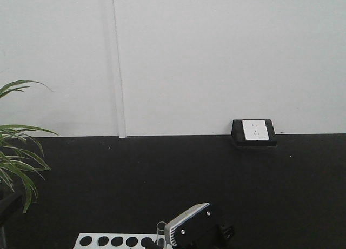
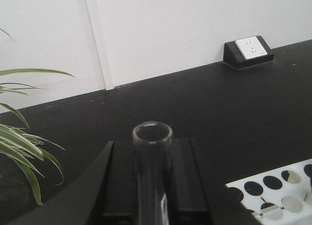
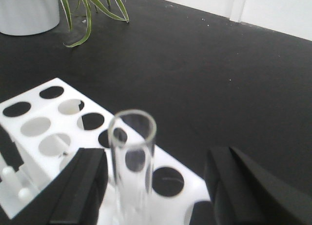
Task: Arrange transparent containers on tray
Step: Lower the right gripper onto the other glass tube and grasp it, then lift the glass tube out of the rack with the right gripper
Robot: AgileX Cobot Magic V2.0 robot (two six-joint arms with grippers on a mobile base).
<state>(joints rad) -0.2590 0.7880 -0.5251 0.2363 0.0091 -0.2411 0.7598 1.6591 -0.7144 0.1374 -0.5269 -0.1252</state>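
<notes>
My right gripper will next need to grab the tube by its side below its rim, so the second clear tube's round rim stays free for arranging the tube on the tray.
One transparent container, a clear glass tube with a round rim, stands upright between the black fingers of my left gripper, which is shut on it. A second clear tube rises over the white holed rack between the widely spread fingers of my right gripper. It stands nearer the left finger, and that gripper is open. In the front view one tube shows beside a grey wrist housing. No tray is in view.
The white rack stands on the black table at the lower edge of the front view, and also shows at the lower right of the left wrist view. A potted plant stands at the left. A wall socket block sits at the back.
</notes>
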